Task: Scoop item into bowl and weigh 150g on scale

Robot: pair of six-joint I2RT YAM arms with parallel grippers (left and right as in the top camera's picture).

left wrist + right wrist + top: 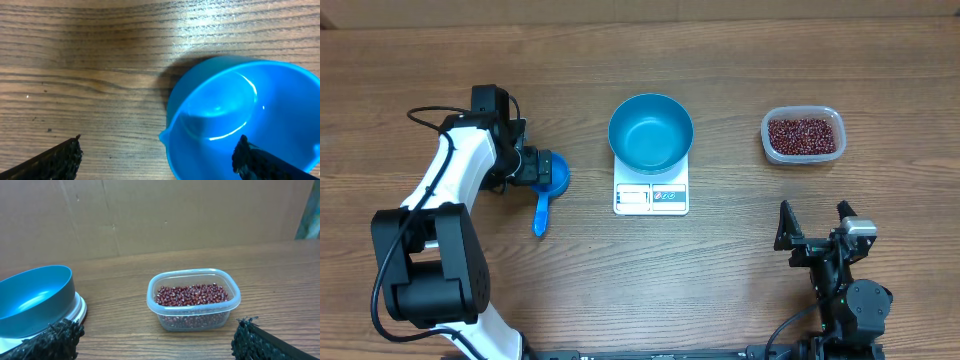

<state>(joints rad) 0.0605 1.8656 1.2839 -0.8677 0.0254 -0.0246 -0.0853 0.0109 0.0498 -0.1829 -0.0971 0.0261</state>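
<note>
The scoop's handle should stay free to hand over to my right gripper, so my left gripper needs to grip the blue scoop by its cup side (168, 142) next.
The bright blue bowl (651, 132) stands empty on the white scale (651, 197) at mid-table; both also show at the left of the right wrist view, bowl (35, 297) on scale (78, 311). The red-brown beans (803, 134) fill a clear tub (830, 118) at the right, straight ahead of my open right gripper (813, 215) and well apart from it: beans (192, 294), right gripper (155, 330). A small blue handled scoop (548, 185) lies left of the scale. My left gripper (532, 166) hangs open at its cup (240, 115), one fingertip (247, 157) over the cup, the other (65, 155) over bare wood, left gripper (159, 145).
The scoop's handle (541, 212) points toward the table's front. Brown cardboard (160, 215) closes off the far side of the table in the right wrist view. The left arm (450, 190) stretches along the left side of the wooden table (720, 280).
</note>
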